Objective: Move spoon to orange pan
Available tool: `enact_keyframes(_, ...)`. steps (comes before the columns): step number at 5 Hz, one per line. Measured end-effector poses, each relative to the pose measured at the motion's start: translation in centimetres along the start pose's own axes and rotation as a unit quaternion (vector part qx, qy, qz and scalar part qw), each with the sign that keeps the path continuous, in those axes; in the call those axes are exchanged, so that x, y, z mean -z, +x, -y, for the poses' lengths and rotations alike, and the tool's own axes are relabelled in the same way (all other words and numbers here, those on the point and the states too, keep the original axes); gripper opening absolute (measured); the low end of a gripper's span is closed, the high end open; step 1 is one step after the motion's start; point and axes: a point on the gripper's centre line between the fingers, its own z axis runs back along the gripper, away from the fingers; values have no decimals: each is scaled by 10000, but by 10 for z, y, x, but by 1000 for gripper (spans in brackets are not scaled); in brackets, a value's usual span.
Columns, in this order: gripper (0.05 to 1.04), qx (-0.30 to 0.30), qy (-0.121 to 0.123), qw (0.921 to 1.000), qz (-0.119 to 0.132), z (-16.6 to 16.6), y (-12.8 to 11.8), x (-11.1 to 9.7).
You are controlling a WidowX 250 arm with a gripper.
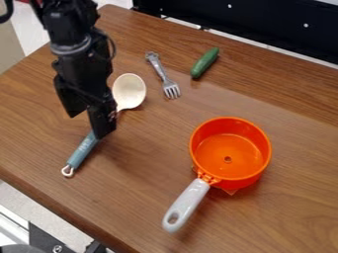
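Note:
I need to move the spoon to the orange pan, so next I should pick it up with my gripper by its blue-grey handle [82, 151].
The black gripper [86, 126] hangs at the left of the table over the middle of the spoon, with its two fingers apart. The spoon has a cream bowl [129, 91] up and right of the gripper and a blue-grey handle [82, 151] running down-left from it. The right finger hides the stretch between bowl and handle. Whether the fingers touch the spoon I cannot tell. An orange pan [230, 153] stands upright at the right, its grey handle angled down-left.
A silver fork [162, 75] and a green cucumber [204, 63] lie behind the pan, near the upper middle of the wooden table [290, 212]. A black panel [264, 24] runs along the far side. The table's near edge slants across the lower left.

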Motion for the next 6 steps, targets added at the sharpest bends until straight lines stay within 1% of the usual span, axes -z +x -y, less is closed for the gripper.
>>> enact_keyframes(1, 999, 73, 156, 9998, -32, 0, -11, 8)
enact_keyframes(2, 999, -59, 227, 9997, 77, -5, -11, 9)
enact_keyframes(3, 999, -271, 136, 9995, 65, -3, -14, 21)
enact_keyframes(4, 999, -422, -25, 9991, 36, 1, -15, 27)
enact_keyframes(5, 958, -618, -120, 9980, -22, 2, -13, 31)
enact_keyframes(6, 724, -690, -197, 9974, 54, 1, -13, 31)
